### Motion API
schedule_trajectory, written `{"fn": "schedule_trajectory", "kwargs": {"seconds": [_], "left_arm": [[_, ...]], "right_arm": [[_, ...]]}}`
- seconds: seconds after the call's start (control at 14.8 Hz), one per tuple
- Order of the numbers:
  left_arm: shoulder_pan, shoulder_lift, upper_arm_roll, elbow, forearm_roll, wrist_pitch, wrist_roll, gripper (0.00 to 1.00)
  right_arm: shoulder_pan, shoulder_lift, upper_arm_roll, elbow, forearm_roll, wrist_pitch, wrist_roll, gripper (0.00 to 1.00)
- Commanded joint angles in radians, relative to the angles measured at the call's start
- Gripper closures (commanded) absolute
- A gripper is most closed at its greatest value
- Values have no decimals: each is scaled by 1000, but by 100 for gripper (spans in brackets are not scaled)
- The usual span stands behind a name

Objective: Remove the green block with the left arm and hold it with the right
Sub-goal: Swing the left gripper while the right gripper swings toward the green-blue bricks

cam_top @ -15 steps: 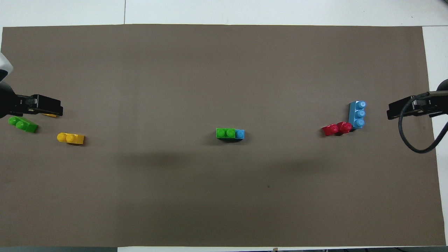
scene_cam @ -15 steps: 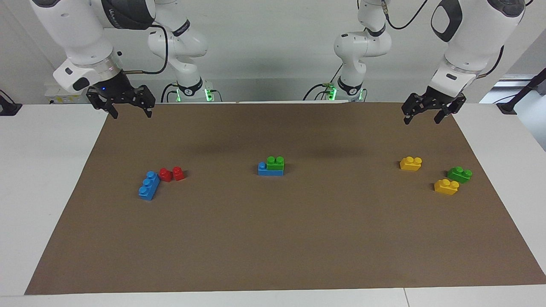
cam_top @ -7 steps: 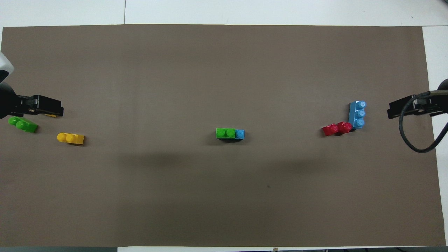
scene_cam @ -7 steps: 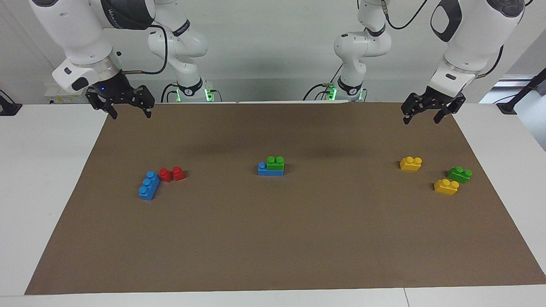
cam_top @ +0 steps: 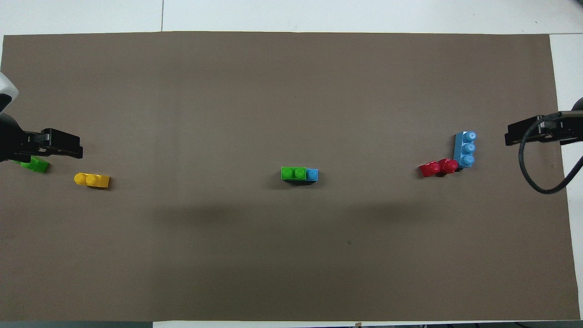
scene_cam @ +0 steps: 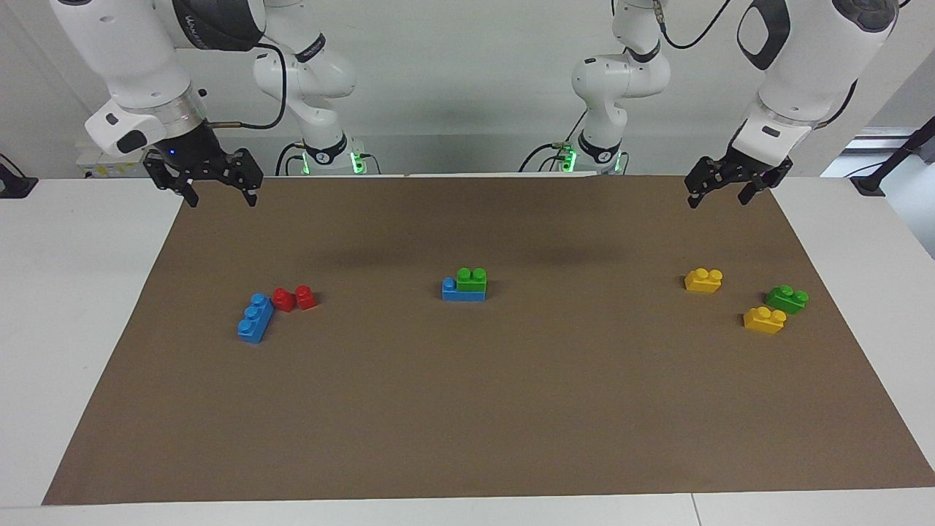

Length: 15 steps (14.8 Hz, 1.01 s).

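The right gripper grabs the blue brick by its exposed end (cam_top: 312,174) next, to hold the stack while the green block (cam_top: 293,173) comes off.
The green block (scene_cam: 472,276) sits on one end of a blue brick (scene_cam: 454,291) at the middle of the brown mat; it also shows in the overhead view (cam_top: 294,173). My left gripper (scene_cam: 718,200) hangs open and empty in the air over the mat's edge by the robots, at the left arm's end; in the overhead view (cam_top: 78,149) it is over the loose bricks there. My right gripper (scene_cam: 221,199) hangs open and empty over the mat's corner at the right arm's end (cam_top: 508,135).
A second green brick (scene_cam: 787,298) and two yellow bricks (scene_cam: 703,280) (scene_cam: 764,319) lie at the left arm's end. A blue three-stud brick (scene_cam: 255,318) and two red bricks (scene_cam: 295,298) lie at the right arm's end. The brown mat (scene_cam: 511,409) covers the table.
In the facing view my left gripper has drifted slightly to the back, and my right gripper slightly to the front. In the overhead view the left gripper now covers more of the second green brick. No brick has moved.
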Motion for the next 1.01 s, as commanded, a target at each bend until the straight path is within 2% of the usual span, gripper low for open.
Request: {"fn": "schedule_trajectory", "kwargs": {"seconds": [0.0, 0.2, 0.41, 0.74, 0.95], "left_arm": [[-41, -33, -4, -38, 7, -8, -185, 0], [-117, -45, -4, -61, -25, 10, -541, 0], [-192, -61, -4, -105, -30, 69, -816, 0], [-272, -67, -4, -115, -82, 99, -1109, 0], [-333, -90, -4, -165, -82, 151, -1249, 0]], "right_arm": [[-6, -13, 12, -31, 3, 34, 223, 0], [13, -8, 15, -46, 32, 37, 483, 0], [17, -12, 17, -77, 123, 36, 702, 0], [72, -2, 20, -103, 213, 69, 1119, 0], [99, 2, 20, -141, 263, 128, 1270, 0]]}}
